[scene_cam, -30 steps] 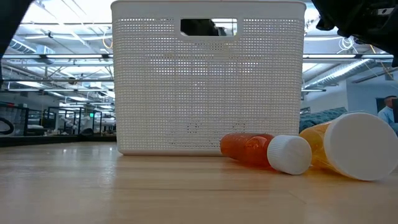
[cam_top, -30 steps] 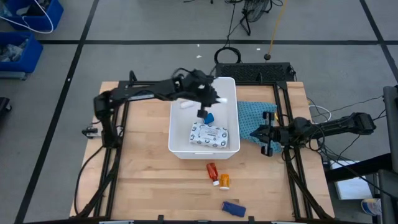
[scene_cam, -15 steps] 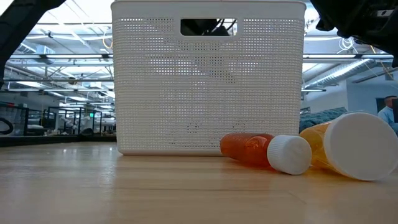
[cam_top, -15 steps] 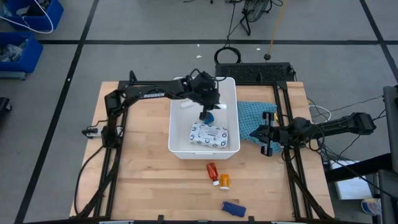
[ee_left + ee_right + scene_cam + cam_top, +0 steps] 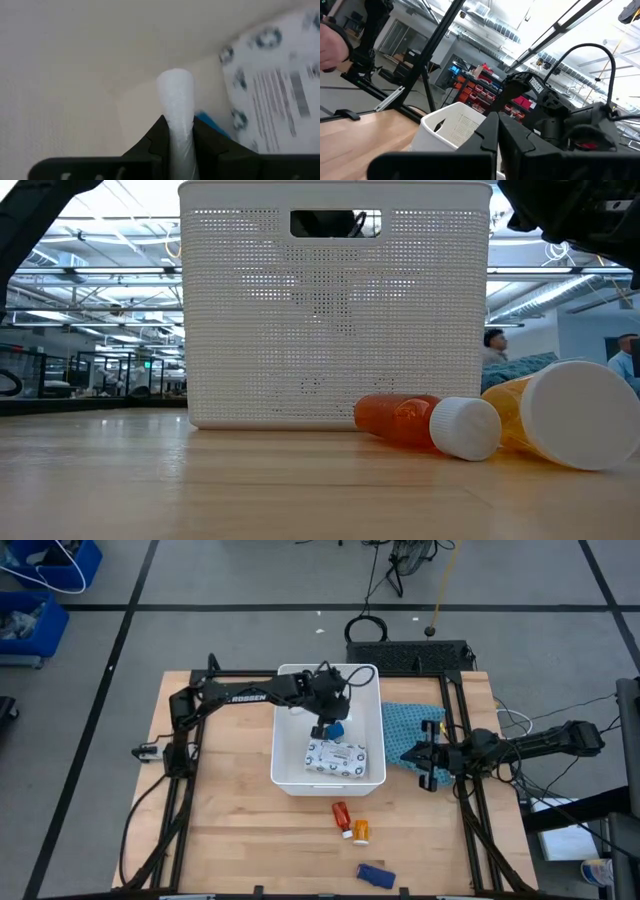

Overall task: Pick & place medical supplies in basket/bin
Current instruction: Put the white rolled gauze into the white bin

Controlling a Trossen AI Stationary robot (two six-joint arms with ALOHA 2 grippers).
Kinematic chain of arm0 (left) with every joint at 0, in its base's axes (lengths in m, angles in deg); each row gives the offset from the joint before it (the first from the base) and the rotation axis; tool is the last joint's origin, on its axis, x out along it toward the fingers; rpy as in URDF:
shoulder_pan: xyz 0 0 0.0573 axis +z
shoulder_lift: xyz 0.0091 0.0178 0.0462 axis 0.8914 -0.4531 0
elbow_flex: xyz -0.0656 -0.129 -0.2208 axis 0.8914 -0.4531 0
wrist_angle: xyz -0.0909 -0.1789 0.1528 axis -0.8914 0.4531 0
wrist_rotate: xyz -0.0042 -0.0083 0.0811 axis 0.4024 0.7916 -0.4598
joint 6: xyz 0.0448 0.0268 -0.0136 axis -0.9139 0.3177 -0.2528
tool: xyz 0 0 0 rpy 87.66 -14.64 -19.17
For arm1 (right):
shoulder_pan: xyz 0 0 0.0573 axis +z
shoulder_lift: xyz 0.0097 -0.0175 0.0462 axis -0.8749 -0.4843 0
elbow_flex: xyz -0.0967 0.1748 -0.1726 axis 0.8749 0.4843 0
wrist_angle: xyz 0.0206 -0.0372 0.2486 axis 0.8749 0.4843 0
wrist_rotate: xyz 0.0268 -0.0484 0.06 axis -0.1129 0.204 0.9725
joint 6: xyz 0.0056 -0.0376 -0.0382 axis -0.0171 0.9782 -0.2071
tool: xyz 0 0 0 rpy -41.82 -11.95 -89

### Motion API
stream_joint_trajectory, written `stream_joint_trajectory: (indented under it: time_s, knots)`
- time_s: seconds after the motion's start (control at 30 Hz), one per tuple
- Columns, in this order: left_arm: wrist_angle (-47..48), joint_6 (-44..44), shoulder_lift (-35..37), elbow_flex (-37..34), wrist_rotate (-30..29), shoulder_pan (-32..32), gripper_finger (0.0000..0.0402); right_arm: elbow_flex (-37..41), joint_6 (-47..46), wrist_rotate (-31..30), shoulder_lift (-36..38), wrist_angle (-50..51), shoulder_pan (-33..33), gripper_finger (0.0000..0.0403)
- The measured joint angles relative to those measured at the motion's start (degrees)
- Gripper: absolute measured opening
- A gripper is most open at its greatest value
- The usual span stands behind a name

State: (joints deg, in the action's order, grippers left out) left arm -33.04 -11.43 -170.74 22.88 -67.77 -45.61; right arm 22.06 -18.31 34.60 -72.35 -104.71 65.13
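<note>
The white tube [image 5: 175, 95] hangs above the bin's bottom beside the packet and would drop if I opened now, so my left gripper should lower it before opening.
The white bin [image 5: 283, 775] stands mid-table; the low view shows its perforated wall [image 5: 335, 320]. Inside lie a white patterned packet [image 5: 337, 756] and a small blue cube [image 5: 338, 728]. My left gripper [image 5: 326, 727] reaches down into the bin, shut on a white tube [image 5: 175, 95], next to the cube [image 5: 212, 125] and the packet [image 5: 280, 95]. Near the bin on the wood lie a red bottle [image 5: 342, 816], an orange bottle [image 5: 360, 831] and a dark blue flat piece [image 5: 375, 875]. My right gripper [image 5: 425, 756] waits shut at the table's right. My left gripper pinches the white tube between its two fingers, on the stretch [image 5: 176, 131] behind its rounded free end [image 5: 175, 82]. The tube lies along the fingers and sticks out past their tips. The fingers slant down into the bin from the table's left. I cannot tell whether the tube touches the bin's floor.
A teal cloth [image 5: 410, 730] lies right of the bin, under my right gripper. The red bottle [image 5: 400, 420] and orange bottle [image 5: 560, 415] lie on their sides close to the low camera. Blue crates [image 5: 40, 590] stand on the floor at far left.
My left gripper has sunk into the bin and tipped further downward, still shut on the white tube, which has gone down with it toward the bin's floor beside the blue cube.
</note>
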Motion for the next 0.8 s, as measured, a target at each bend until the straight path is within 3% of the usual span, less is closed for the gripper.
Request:
stream_joint_trajectory:
  time_s: [0.23, 0.47, 0.8]
  knots:
    - [8.12, 1.03, -0.04, -0.09, -0.99, 0.00, 0.0050, 0.00, -0.08, 0.00, 0.00, 0.22, 0.01, 0.0000]
    - [6.93, 0.44, -0.04, -4.83, -4.43, -0.24, 0.0052, -0.02, -0.15, 0.00, 0.02, 0.20, 0.00, 0.0000]
    - [2.19, 2.09, 0.12, -10.86, -3.50, 0.25, 0.0050, -0.02, -0.15, 0.00, 0.00, 0.21, 0.02, 0.0000]
